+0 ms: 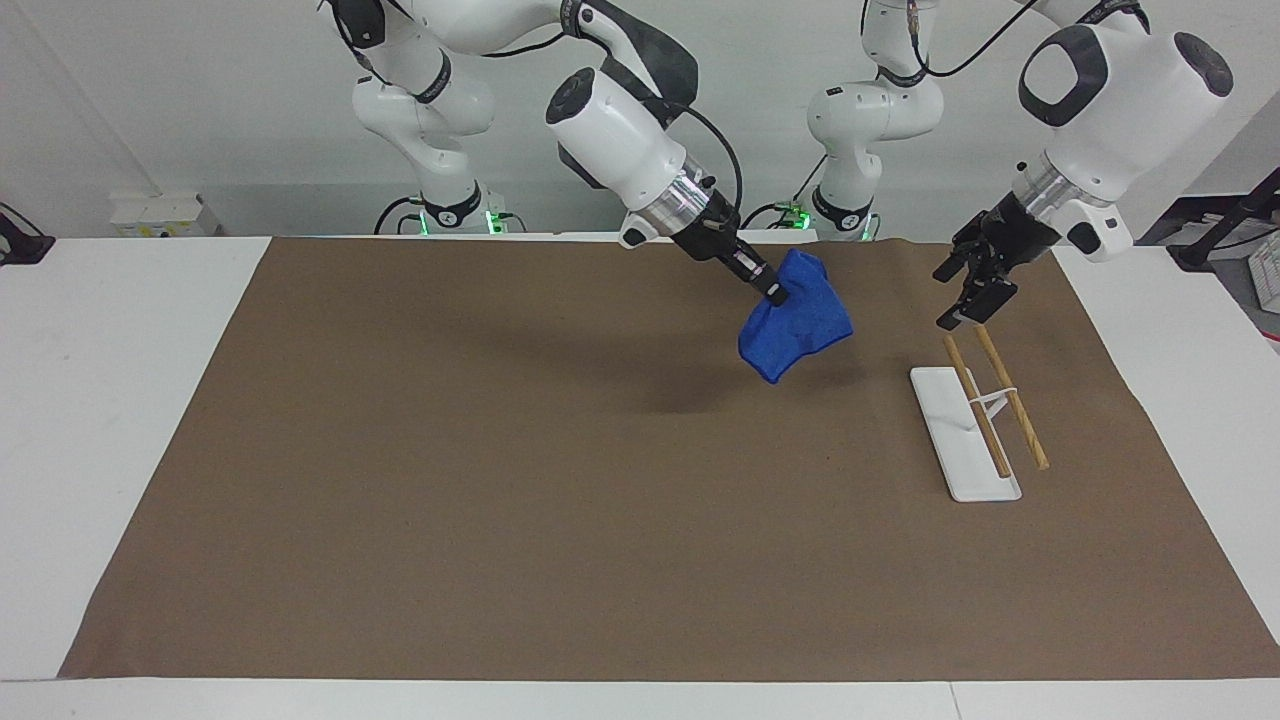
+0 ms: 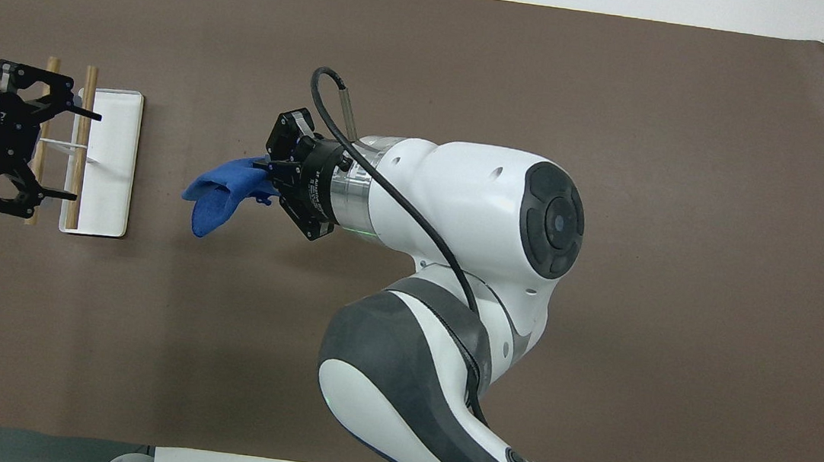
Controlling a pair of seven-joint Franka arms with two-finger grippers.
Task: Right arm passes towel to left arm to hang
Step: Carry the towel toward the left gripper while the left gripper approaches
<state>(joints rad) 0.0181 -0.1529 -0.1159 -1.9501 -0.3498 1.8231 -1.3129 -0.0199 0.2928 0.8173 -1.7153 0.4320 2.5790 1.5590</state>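
To hang the towel, my left gripper should next grab the towel's drooping loose end, as my right gripper stays shut on the towel's bunched end.
My right gripper is shut on the blue towel, which hangs bunched from it above the brown mat. In the overhead view the right gripper points toward the left arm's end of the table with the towel drooping from its tips. My left gripper is open and empty, in the air over the towel rack, its jaws facing the towel. In the overhead view the left gripper is spread wide over the rack's wooden rods. A clear gap separates it from the towel.
The rack has a white flat base and two wooden rods on a thin white stand. It sits on the brown mat toward the left arm's end of the table. White tabletop borders the mat.
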